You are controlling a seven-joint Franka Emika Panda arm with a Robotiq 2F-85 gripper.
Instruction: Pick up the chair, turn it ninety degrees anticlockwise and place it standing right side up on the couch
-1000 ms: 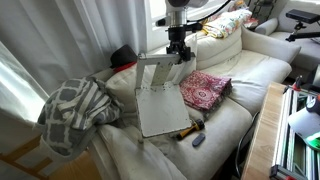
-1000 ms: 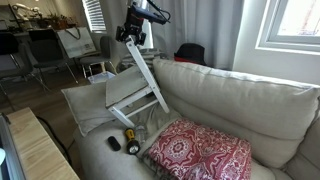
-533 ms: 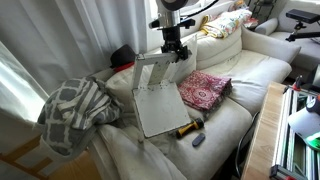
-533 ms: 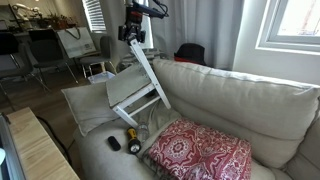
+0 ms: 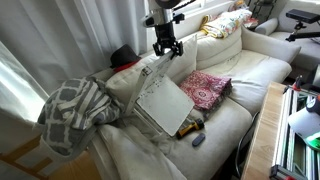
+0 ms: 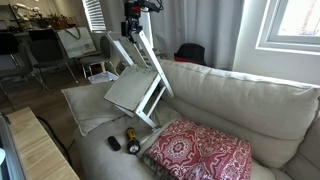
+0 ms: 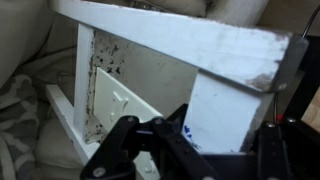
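Observation:
The chair [image 5: 162,100] is tilting steeply and would topple onto the couch if I opened now, so I should keep my gripper closed on it until it is upright.
The small white chair [image 5: 162,100] hangs tilted in the air above the cream couch [image 5: 240,75], seat facing outward and legs lifted off the cushions. It also shows in the other exterior view [image 6: 138,88] over the couch [image 6: 230,100]. My gripper [image 5: 165,46] is shut on the chair's top back rail, seen from the side too [image 6: 133,28]. In the wrist view the white rail [image 7: 180,40] and a flat post sit between my black fingers [image 7: 205,125].
A red patterned cushion [image 5: 205,88] lies on the couch seat beside the chair. A plaid grey-white blanket [image 5: 75,112] hangs over the couch arm. Small dark and yellow items [image 5: 192,130] lie near the seat's front edge. A black-and-red object [image 6: 188,52] sits behind the backrest.
My gripper has risen with the chair in it. The chair has swung so its seat tilts outward.

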